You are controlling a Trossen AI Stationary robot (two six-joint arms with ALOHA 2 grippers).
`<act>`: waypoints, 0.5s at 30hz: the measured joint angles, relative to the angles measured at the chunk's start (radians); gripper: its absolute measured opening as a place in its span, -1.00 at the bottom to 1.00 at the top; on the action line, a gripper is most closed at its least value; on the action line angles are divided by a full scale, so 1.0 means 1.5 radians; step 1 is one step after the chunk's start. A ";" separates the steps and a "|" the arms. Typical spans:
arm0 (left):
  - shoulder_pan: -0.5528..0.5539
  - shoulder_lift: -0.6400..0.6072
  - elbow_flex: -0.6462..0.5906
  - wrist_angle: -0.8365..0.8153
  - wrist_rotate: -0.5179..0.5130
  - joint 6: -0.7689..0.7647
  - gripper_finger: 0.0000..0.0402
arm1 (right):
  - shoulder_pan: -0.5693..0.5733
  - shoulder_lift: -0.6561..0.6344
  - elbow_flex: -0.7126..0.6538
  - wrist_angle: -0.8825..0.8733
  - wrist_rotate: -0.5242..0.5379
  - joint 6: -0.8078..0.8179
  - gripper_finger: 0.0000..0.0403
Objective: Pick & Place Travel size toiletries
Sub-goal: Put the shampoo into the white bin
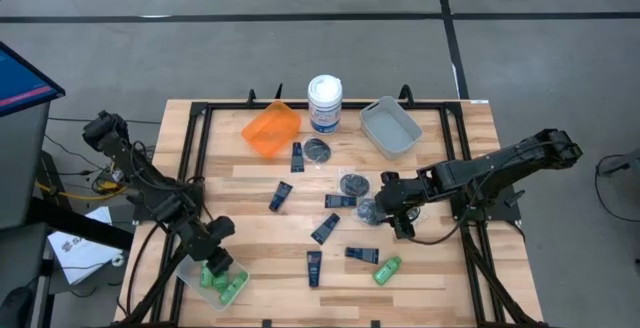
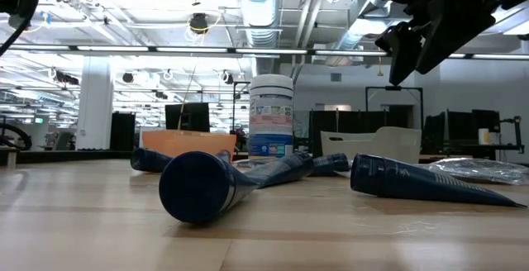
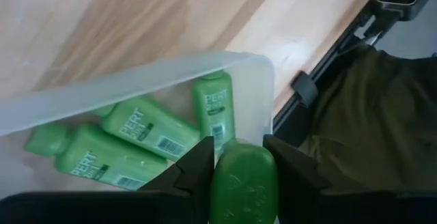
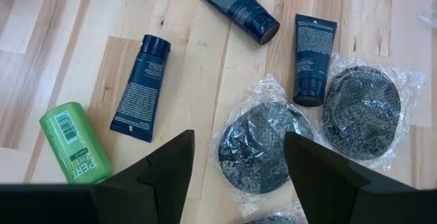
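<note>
The green bottle (image 3: 244,176) points down inside the clear bin's rim and would fall into the bin, so the robot's left gripper should open.
My left gripper (image 3: 237,145) is shut on a bright green bottle (image 3: 244,183) over the clear bin (image 3: 136,80) at the table's near left. Three more green bottles (image 3: 140,132) lie in that bin. My right gripper (image 4: 239,138) is open and empty, above a round dark pot in clear wrap (image 4: 263,142). Further pots (image 1: 353,182), navy tubes (image 1: 325,228) and one green bottle (image 1: 387,270) lie flat on the table's middle. In the low view, navy tubes (image 2: 202,184) lie in front and my right gripper (image 2: 413,48) hangs at the upper right. My left gripper pinches the green bottle by its two sides (image 3: 217,176) between its two fingers (image 3: 194,173). The fingers come from above, pointing down. The bottle is lifted clear, over the bin's corner (image 3: 263,67), and touches neither the bin nor the bottles in it.
An orange bin (image 1: 272,128), a white tub with a blue label (image 1: 324,103) and a grey bin (image 1: 390,126) stand along the far side. A black frame (image 1: 200,148) runs around the table top. Bare wood lies at the near middle.
</note>
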 joint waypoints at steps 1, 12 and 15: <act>0.000 0.000 0.000 0.002 0.005 0.000 -0.44 | 0.000 0.000 0.000 0.000 0.000 -0.001 0.08; 0.000 0.000 0.000 0.001 0.021 0.007 -0.43 | 0.000 0.000 0.000 0.000 0.000 -0.002 0.08; -0.003 0.000 0.000 0.001 0.021 0.023 -0.43 | 0.000 0.000 0.000 0.000 0.000 -0.002 0.08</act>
